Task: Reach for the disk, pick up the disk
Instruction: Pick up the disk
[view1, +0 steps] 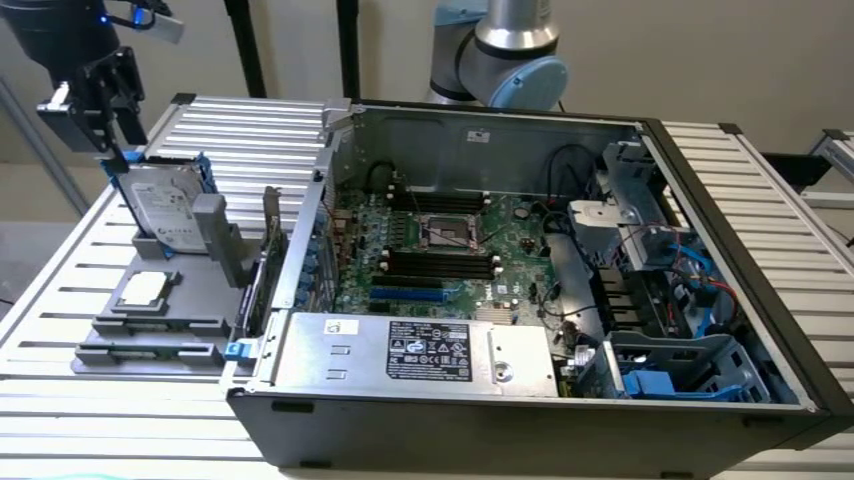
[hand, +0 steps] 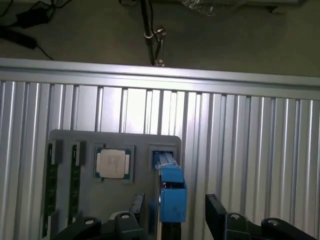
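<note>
In the exterior view my gripper's fingers stop above the disk's upper edge, short of the disk's silver side, so my gripper moves down next before it closes on the disk.
The disk, a silver-grey drive with a white label in a blue carrier, stands on edge in a slot of the grey holder tray at the exterior view's left. My gripper hangs just above the disk's upper far corner, apart from it. In the wrist view the disk is seen edge-on as a blue strip. My gripper is open, with one black finger on each side of that strip and a gap to both. Nothing is held.
A small square silver chip and memory sticks lie on the same tray. The open computer case with a silver power supply stands to the exterior view's right on the slatted metal table.
</note>
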